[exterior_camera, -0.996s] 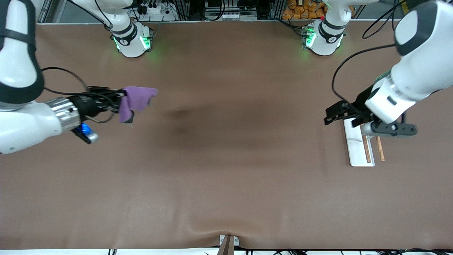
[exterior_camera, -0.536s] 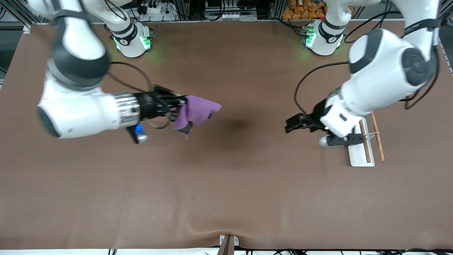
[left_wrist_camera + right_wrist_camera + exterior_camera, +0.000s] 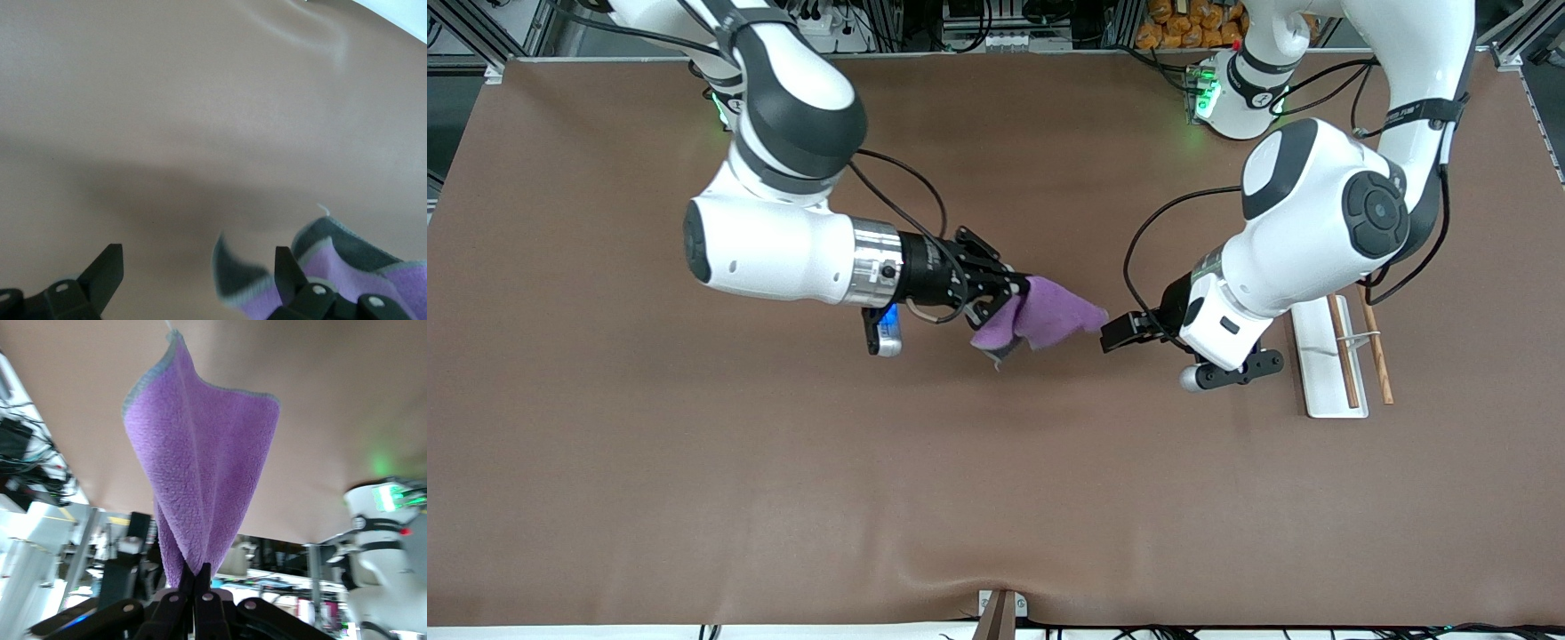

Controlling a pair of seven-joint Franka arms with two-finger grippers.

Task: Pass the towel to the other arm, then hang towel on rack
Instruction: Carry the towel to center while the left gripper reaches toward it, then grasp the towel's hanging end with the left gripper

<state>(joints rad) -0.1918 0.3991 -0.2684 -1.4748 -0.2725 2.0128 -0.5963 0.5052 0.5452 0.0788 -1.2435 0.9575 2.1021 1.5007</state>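
Observation:
I should pinch the towel by its free grey-edged corner (image 3: pixel 998 346) with my left gripper next. Then my left gripper can take over the towel to hang it on the rack (image 3: pixel 1316 382).
The purple towel (image 3: pixel 1049 318) hangs in the air over the table's middle, pinched at one end by my right gripper (image 3: pixel 1016 298), which is shut on it. In the right wrist view the towel (image 3: pixel 200 473) fans out from the closed gripper (image 3: pixel 199 577). The other arm (image 3: pixel 1232 316) reaches in from the rack's end, and its left gripper (image 3: pixel 1110 336) is open at the towel's free edge. In the left wrist view a grey-edged corner of the towel (image 3: pixel 233 273) lies between the spread fingers of the left gripper (image 3: pixel 197 270), close to one finger (image 3: pixel 288 267). The rack (image 3: pixel 1316 382) stands toward the left arm's end.
The rack's two wooden rods (image 3: pixel 1344 356) run side by side above its white base, close under the left arm's elbow. A small metal bracket (image 3: pixel 1000 609) sits at the table's edge nearest the front camera. Cables and clutter line the edge by the arm bases.
Both arms swung in toward the table's middle. My right gripper carried the towel along; my left gripper left the rack and now has the towel's corner between its fingers.

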